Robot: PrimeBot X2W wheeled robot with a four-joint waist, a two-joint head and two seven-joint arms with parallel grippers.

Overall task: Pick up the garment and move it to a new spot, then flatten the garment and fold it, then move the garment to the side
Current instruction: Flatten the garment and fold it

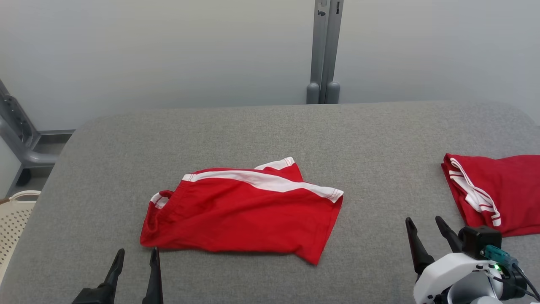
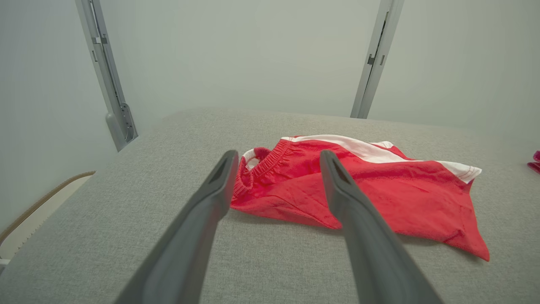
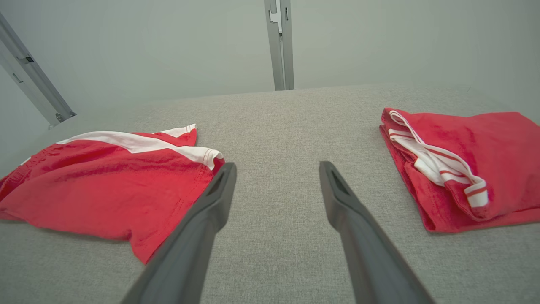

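I need to pinch the garment next with my left gripper by the waistband end of its white stripe (image 1: 189, 177), because a fold stands up there while the red leg (image 1: 243, 220) lies slack.
A red garment (image 1: 242, 209) with a white stripe lies loosely folded in the middle of the grey table (image 1: 274, 131); it also shows as the red garment (image 2: 363, 190) ahead of the left fingers and the red garment (image 3: 105, 181) at the left of the right wrist view. My left gripper (image 1: 137, 253) stands open just below the garment's near-left corner, holding nothing. My right gripper (image 1: 424, 223) stands open over bare table between the two red cloths, empty. Its fingers frame grey fabric (image 3: 276, 169).
A second red garment (image 1: 493, 192) with white stripes lies folded at the table's right edge, also seen as the folded garment (image 3: 468, 160). A pale perforated basket (image 1: 14, 219) stands off the table's left side. Grey metal posts (image 1: 325, 50) rise behind the table.
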